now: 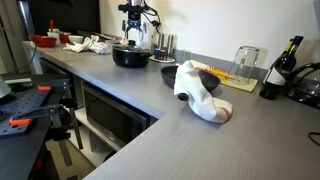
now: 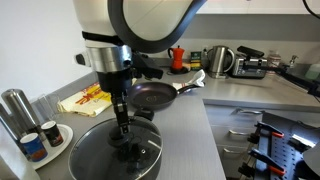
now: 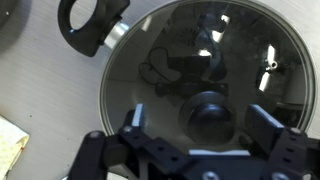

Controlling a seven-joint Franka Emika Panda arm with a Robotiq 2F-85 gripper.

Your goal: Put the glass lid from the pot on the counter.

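My gripper grabs the glass lid by its dark centre knob (image 3: 210, 112) next, to set the lid flat on the counter with the lid's rim free.
The glass lid (image 3: 200, 70) sits on the black pot (image 1: 130, 56), its metal rim and dark centre knob (image 3: 210, 112) filling the wrist view. The pot's side handle (image 3: 88, 22) shows at the upper left there. My gripper (image 3: 200, 125) is open, its two fingers on either side of the knob, just above the lid. In an exterior view the gripper (image 2: 124, 142) reaches straight down onto the lid (image 2: 115, 150). The pot stands on the grey counter (image 1: 180, 130).
A dark pan (image 2: 152, 96) sits behind the pot, with a white cloth (image 1: 200, 95) and a yellow cloth (image 2: 85, 99) nearby. Steel canisters (image 2: 15, 108) and small jars (image 2: 40, 138) stand beside the pot. A clear glass jar (image 1: 245, 62), a bottle (image 1: 280, 68) and a kettle (image 2: 220, 60) stand farther off.
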